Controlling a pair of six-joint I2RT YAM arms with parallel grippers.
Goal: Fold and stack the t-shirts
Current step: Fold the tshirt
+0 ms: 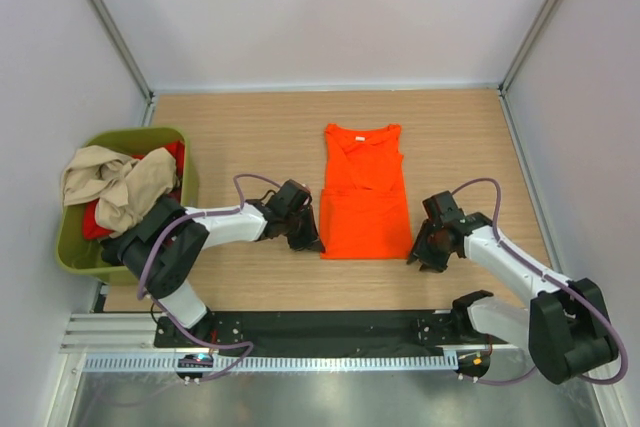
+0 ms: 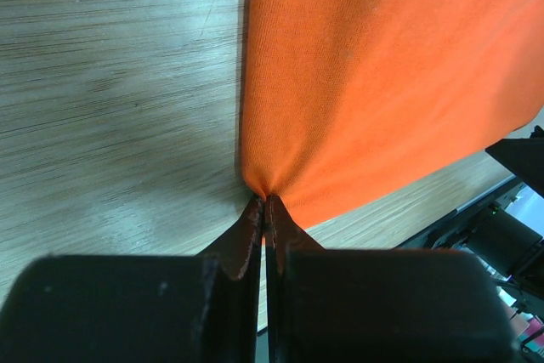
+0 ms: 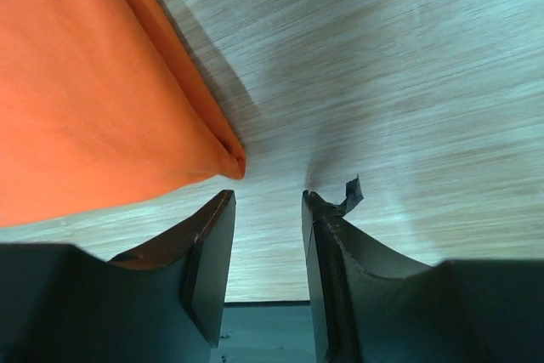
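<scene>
The right gripper grips the orange t-shirt's free near corner next, opposite the left gripper's corner, to fold the hem evenly toward the neck.
The orange t-shirt (image 1: 364, 192) lies flat on the wooden table, folded into a narrow strip, neck at the far end. My left gripper (image 1: 312, 242) is at its near left corner, shut on the cloth's corner (image 2: 263, 184). My right gripper (image 1: 418, 255) is open just off the near right corner (image 3: 225, 155), not touching the cloth. A beige t-shirt (image 1: 105, 185) and a red one (image 1: 172, 162) lie crumpled in the tub. A black shirt is in the tub too.
An olive-green tub (image 1: 178, 137) stands at the table's left edge. A black rail (image 1: 320, 327) runs along the near edge by the arm bases. White walls close the table on three sides.
</scene>
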